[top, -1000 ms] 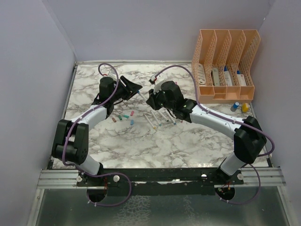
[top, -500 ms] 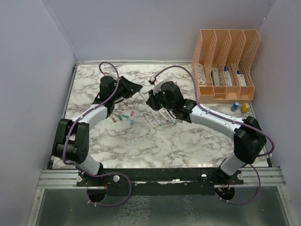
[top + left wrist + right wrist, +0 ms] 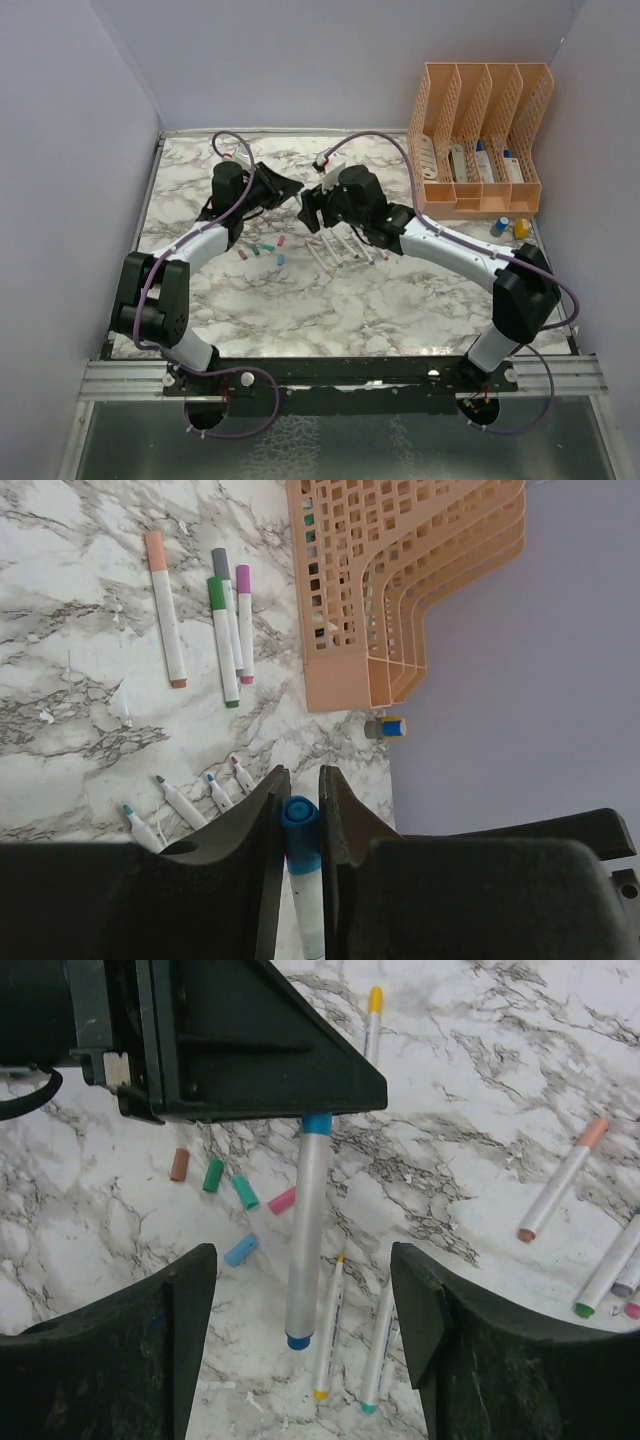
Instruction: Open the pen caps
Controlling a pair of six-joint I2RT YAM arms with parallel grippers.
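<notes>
I need to grab the pen by its white body [image 3: 309, 917] with my right gripper, so that the blue cap [image 3: 300, 828] stays free for my left gripper to pull off.
In the left wrist view my left gripper [image 3: 302, 776] is shut on the blue cap [image 3: 300, 828] of a white-barrelled pen. The right wrist view shows that pen [image 3: 308, 1230] hanging from the left gripper [image 3: 230, 1040], its barrel between my right gripper's [image 3: 300, 1252] open fingers [image 3: 150, 1350] without touching them. From above, both grippers meet at mid-table, left [image 3: 293, 192] and right [image 3: 312, 210]. Loose pen caps [image 3: 246, 1192] in brown, green, teal, pink and blue lie below. Uncapped pens [image 3: 330, 1330] lie under the right gripper. Capped pens [image 3: 222, 640] lie farther off.
A peach lattice organiser [image 3: 480, 140] stands at the back right, with a blue [image 3: 500, 226] and a yellow [image 3: 521, 228] bottle-like item in front of it. A yellow-capped pen [image 3: 372, 1020] lies beyond the left gripper. Grey walls close in the marble table [image 3: 300, 300].
My right gripper has opened and let go of the pen barrel. My left gripper has closed on the pen's blue cap end and stays shut on it.
</notes>
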